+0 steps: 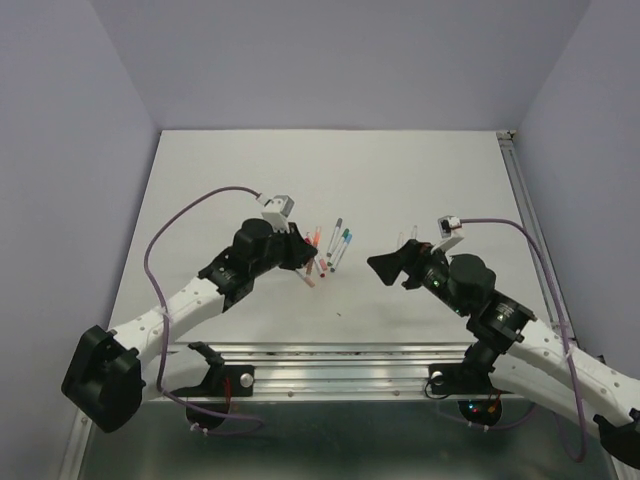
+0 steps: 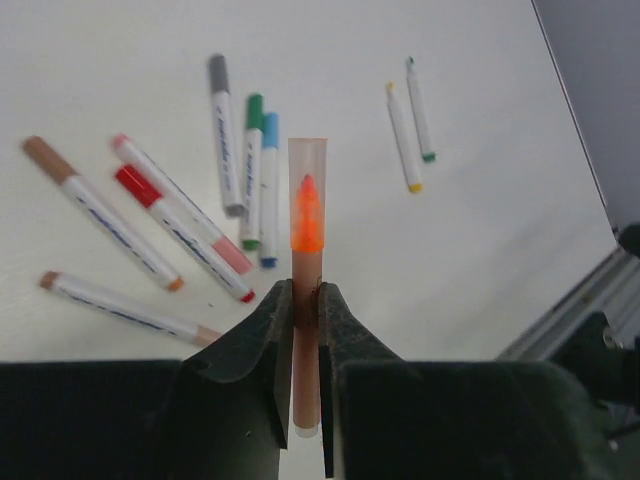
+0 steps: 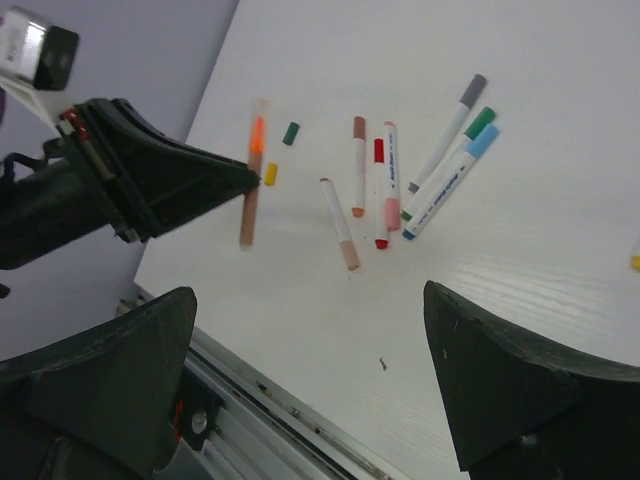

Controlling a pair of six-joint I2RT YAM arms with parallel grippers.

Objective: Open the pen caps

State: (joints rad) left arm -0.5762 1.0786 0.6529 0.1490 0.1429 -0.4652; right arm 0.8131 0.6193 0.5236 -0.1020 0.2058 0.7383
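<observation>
I should grab the orange pen's translucent cap with my right gripper next and leave the body of the pen to my left gripper. Then I can pull the cap open.
My left gripper is shut on the barrel of an orange pen and holds it above the table. The pen's orange tip sits inside a translucent cap. The held pen also shows in the right wrist view and in the top view. Several capped pens lie in a cluster on the table. Two uncapped pens lie apart from them. A loose green cap and a loose yellow cap lie near the held pen. My right gripper is open and empty, and faces the left gripper.
The pen cluster lies mid-table between the two arms. A metal rail runs along the table's near edge, and another rail runs along the right side. A small dark speck lies on the white surface near the right gripper.
</observation>
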